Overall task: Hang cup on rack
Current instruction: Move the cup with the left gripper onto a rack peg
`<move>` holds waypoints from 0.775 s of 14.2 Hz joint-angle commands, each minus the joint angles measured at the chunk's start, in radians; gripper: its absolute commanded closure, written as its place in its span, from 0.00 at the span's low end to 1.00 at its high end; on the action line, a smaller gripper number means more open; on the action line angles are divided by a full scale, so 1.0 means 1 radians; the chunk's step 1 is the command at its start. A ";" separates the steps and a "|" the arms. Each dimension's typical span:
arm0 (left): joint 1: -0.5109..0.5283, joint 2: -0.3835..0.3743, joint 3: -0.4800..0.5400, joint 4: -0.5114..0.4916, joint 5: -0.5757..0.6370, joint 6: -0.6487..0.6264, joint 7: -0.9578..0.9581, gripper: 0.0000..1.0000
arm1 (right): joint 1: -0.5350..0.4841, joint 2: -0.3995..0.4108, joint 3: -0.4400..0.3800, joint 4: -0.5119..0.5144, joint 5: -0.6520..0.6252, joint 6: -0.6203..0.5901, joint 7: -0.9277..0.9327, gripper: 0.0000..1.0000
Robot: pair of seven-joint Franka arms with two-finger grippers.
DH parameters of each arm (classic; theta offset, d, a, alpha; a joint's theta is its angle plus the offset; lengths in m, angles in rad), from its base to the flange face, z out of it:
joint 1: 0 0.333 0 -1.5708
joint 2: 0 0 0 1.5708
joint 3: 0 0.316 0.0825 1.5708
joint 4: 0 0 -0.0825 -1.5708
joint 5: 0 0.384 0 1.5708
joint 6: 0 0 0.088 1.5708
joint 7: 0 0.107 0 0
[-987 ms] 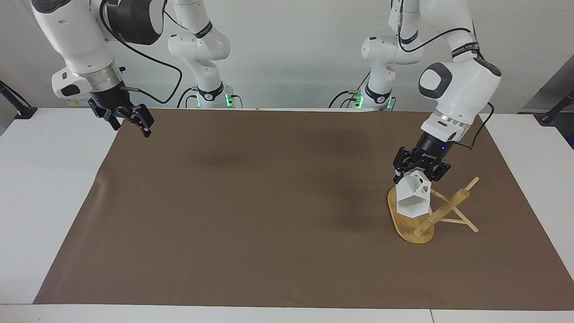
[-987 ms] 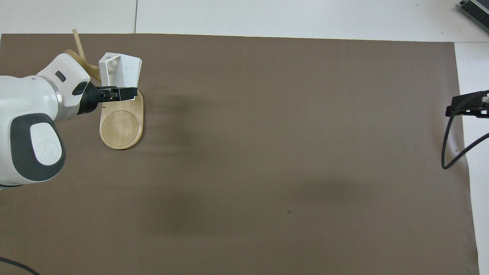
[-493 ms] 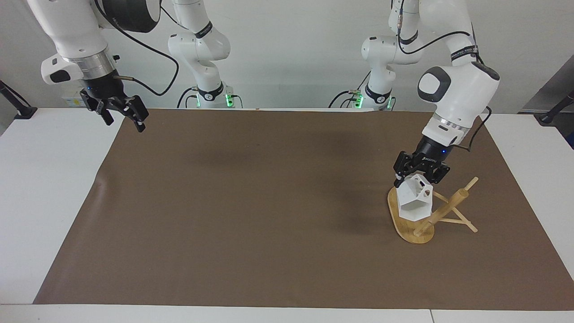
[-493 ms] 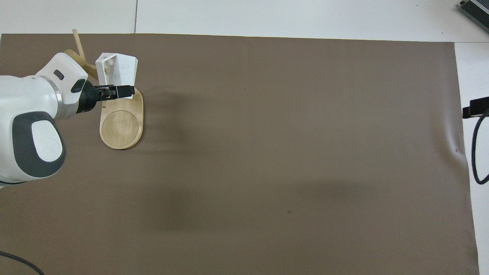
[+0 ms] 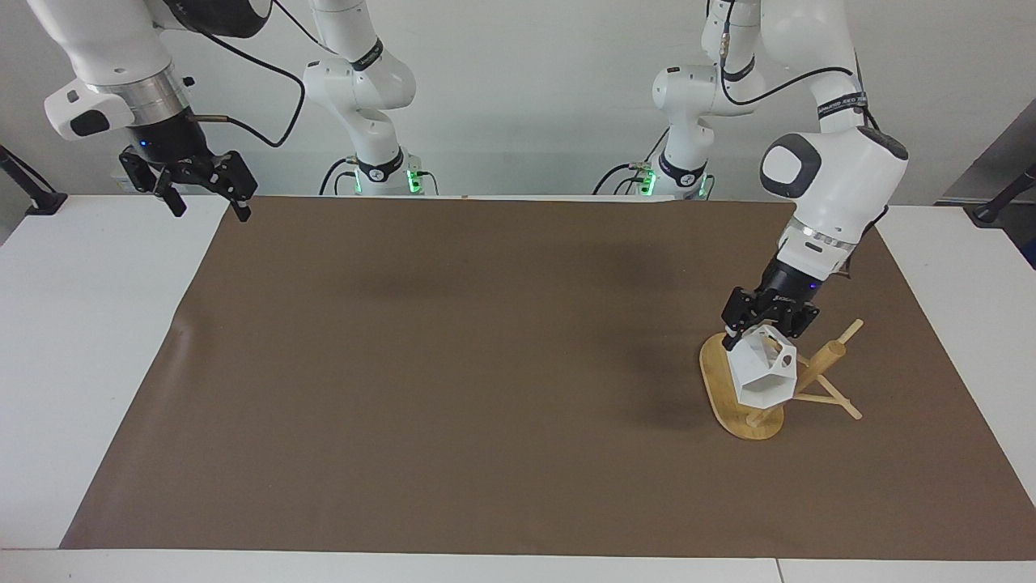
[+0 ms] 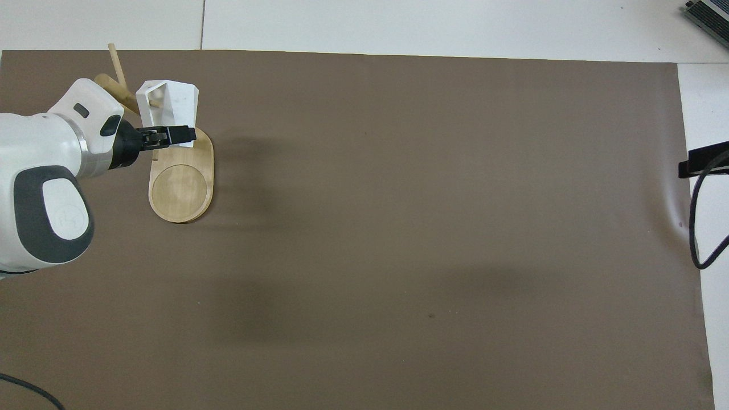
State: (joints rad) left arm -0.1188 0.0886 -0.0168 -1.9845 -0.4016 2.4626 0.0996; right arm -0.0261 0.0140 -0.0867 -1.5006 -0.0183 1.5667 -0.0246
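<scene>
The left gripper should open now. The white cup would hang there, because the thin peg [image 6: 151,104] shows inside the cup's handle.
My left gripper [image 5: 765,325] is shut on the bottom end of the white faceted cup [image 5: 764,374] and holds it tilted against the bamboo rack [image 5: 817,366], just above the rack's oval base [image 5: 716,380]. The cup hides the lower part of the post. In the overhead view the left gripper [image 6: 171,136] grips the cup [image 6: 181,101], and a thin peg [image 6: 151,104] shows inside the cup's handle. The rack's post and pegs lean toward the left arm's end of the table. My right gripper [image 5: 202,190] is open and empty, raised over the mat's edge at the right arm's end.
A brown mat [image 5: 486,364] covers most of the white table [image 5: 89,324]. One rack peg [image 5: 842,405] sticks out from the post above the mat beside the base. Only a black part of the right gripper [image 6: 703,162] and its cable show in the overhead view.
My left gripper has lowered the cup and tilted it closer against the rack's post. My right gripper has risen and drawn back toward its own end of the table.
</scene>
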 commanded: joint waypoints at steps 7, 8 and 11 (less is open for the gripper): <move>0.018 0.003 -0.002 0.091 0.026 -0.143 -0.017 0.00 | -0.002 -0.012 0.004 -0.020 0.017 -0.014 0.015 0.00; 0.027 0.005 -0.002 0.127 0.032 -0.205 -0.017 0.00 | -0.002 -0.012 0.004 -0.020 0.017 -0.014 0.015 0.00; 0.042 -0.026 -0.002 0.194 0.154 -0.362 -0.015 0.00 | -0.002 -0.012 0.004 -0.020 0.017 -0.014 0.015 0.00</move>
State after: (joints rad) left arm -0.0944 0.0845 -0.0156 -1.8424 -0.3186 2.2167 0.0958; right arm -0.0228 0.0140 -0.0867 -1.5063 -0.0183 1.5623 -0.0246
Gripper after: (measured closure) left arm 0.000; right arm 0.000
